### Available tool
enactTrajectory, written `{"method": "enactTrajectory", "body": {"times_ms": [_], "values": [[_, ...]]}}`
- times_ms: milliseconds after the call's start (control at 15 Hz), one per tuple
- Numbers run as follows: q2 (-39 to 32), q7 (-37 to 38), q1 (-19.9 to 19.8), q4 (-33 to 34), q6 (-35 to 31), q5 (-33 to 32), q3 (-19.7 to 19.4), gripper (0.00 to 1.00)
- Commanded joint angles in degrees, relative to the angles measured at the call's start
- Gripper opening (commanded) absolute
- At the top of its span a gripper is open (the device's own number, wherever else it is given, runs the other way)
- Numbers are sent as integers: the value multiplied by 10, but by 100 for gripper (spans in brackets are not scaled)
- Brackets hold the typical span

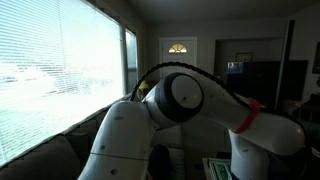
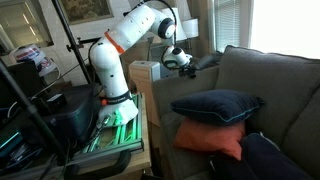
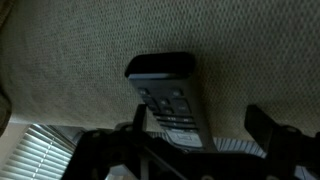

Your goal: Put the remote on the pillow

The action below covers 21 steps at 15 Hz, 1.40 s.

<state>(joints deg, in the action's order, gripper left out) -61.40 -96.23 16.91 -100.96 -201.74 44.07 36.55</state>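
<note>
My fingers reach down to the couch fabric on either side of the remote, so it is now time for my gripper to close on the remote.
The remote [image 3: 165,90] is dark with rows of buttons and lies on the beige couch fabric in the wrist view. My gripper [image 3: 200,120] is open around its near end: the left finger is close to the remote's edge and the right finger stands well apart. In an exterior view the gripper [image 2: 184,60] hovers at the couch's far arm, where the remote is too small to make out. A navy pillow [image 2: 216,105] lies on an orange pillow [image 2: 210,138] on the couch seat, nearer the camera than the gripper.
The grey couch [image 2: 275,85] fills the right side. Another dark pillow [image 2: 275,158] lies at the front. A cluttered stand [image 2: 115,125] holds the arm's base. In an exterior view the arm [image 1: 170,110] blocks most of the scene beside a window with blinds [image 1: 50,80].
</note>
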Motion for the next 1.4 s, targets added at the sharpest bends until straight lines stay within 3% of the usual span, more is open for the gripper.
{"method": "enactTrajectory", "body": {"times_ms": [0,67,267,533,600,667,1000,1067,1333], "values": [[21,115,36,-22,37,-59,-67,100],[32,137,48,-23,55,-52,-86,100],[51,258,74,-28,97,-110,-131,100],[70,418,82,-35,149,-230,-162,100],[70,458,78,-35,156,-269,-164,75],[70,490,74,-34,162,-303,-164,73],[70,621,66,-38,179,-440,-172,34],[76,644,68,-41,184,-459,-178,29],[106,725,78,-57,217,-513,-211,29]]}}
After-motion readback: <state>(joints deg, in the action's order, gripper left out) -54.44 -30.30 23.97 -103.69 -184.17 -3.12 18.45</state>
